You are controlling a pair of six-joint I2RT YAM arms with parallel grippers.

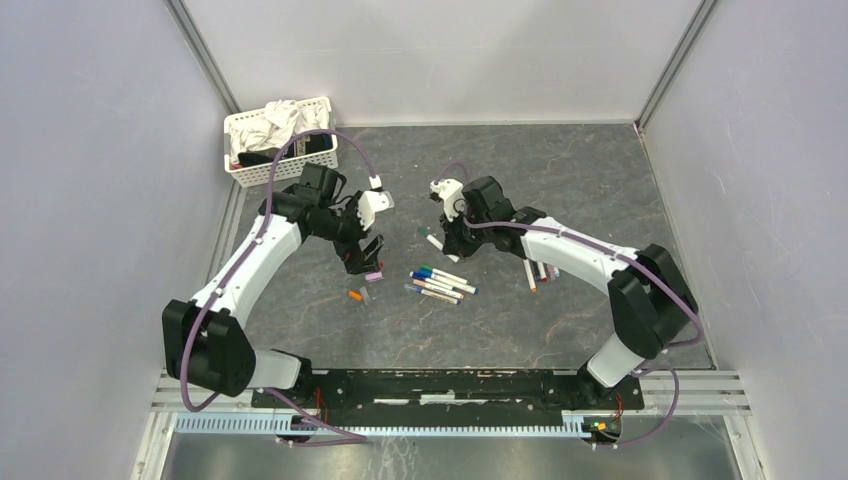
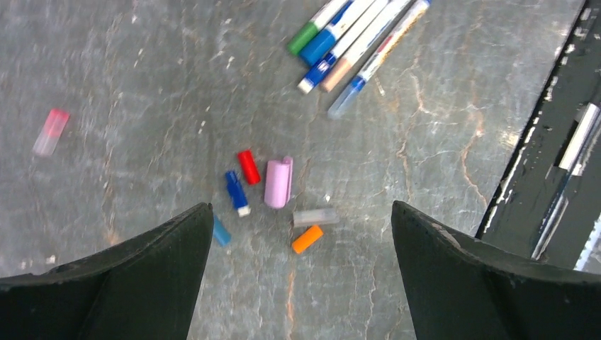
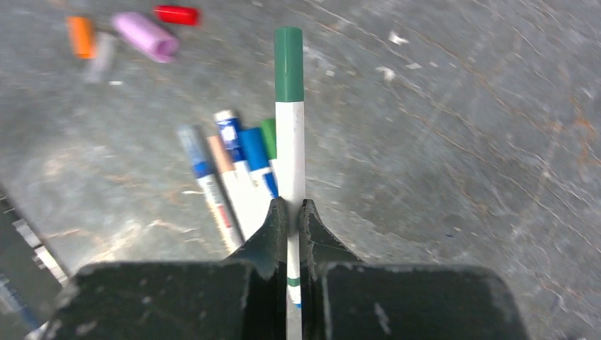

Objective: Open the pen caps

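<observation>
I will grab the green cap with my left gripper next and leave the pen's white body (image 3: 290,142) to my right gripper. The left gripper will then pull the pen cap open.
My right gripper (image 3: 290,207) is shut on a white pen barrel (image 3: 290,142) that carries a green cap (image 3: 288,64), held above the table; in the top view this gripper (image 1: 441,240) is just behind the pen pile. My left gripper (image 2: 301,207) is open and empty, hovering over loose caps: red (image 2: 249,167), blue (image 2: 237,193), lilac (image 2: 278,183), clear grey (image 2: 316,217), orange (image 2: 307,239) and light blue (image 2: 221,231). In the top view the left gripper (image 1: 368,256) is above these caps (image 1: 356,295).
Several capped pens (image 1: 440,284) lie side by side at table centre. More white pens (image 1: 536,272) lie under the right arm. A pinkish cap (image 2: 51,132) lies apart. A white basket (image 1: 322,104) with crumpled cloth stands at the back left.
</observation>
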